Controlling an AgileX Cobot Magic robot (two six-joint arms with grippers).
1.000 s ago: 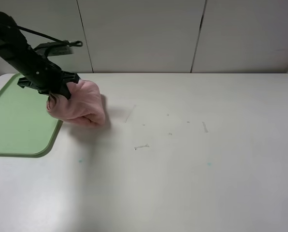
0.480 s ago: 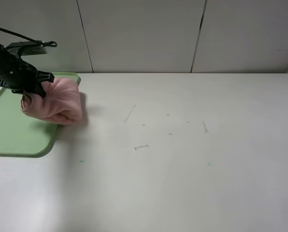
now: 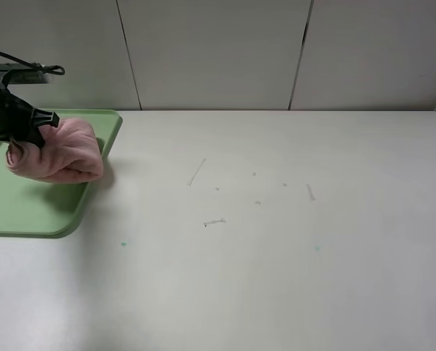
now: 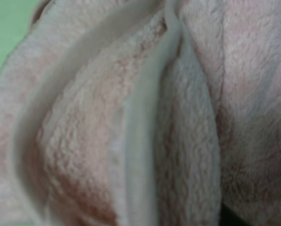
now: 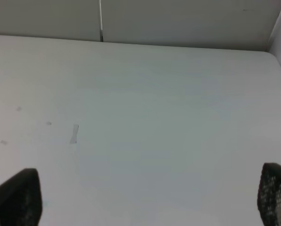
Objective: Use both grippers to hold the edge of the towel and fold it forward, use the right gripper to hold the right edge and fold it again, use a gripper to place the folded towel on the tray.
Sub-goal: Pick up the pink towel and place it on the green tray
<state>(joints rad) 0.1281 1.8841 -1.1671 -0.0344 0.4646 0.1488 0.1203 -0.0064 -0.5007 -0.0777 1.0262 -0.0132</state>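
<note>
The loose end of the pink towel hangs past the tray's rim, so my left gripper should keep hold of the towel and move about 3 cm across, farther in over the tray, before it lets go.
The folded pink towel hangs bunched from my left gripper, which is shut on its upper left part at the far left of the exterior view. The towel hangs over the right part of the light green tray; whether it touches the tray I cannot tell. In the left wrist view the towel fills the frame with its stitched hem running down the middle, and a sliver of tray shows. In the right wrist view my right gripper is open over bare table, its fingertips far apart. The right arm is out of the exterior view.
The white table bears small scuff marks. A panelled wall runs along its far edge. The tray's left part runs out of the exterior frame.
My left gripper has carried the towel leftward, from the table beside the tray's right rim to over the tray.
</note>
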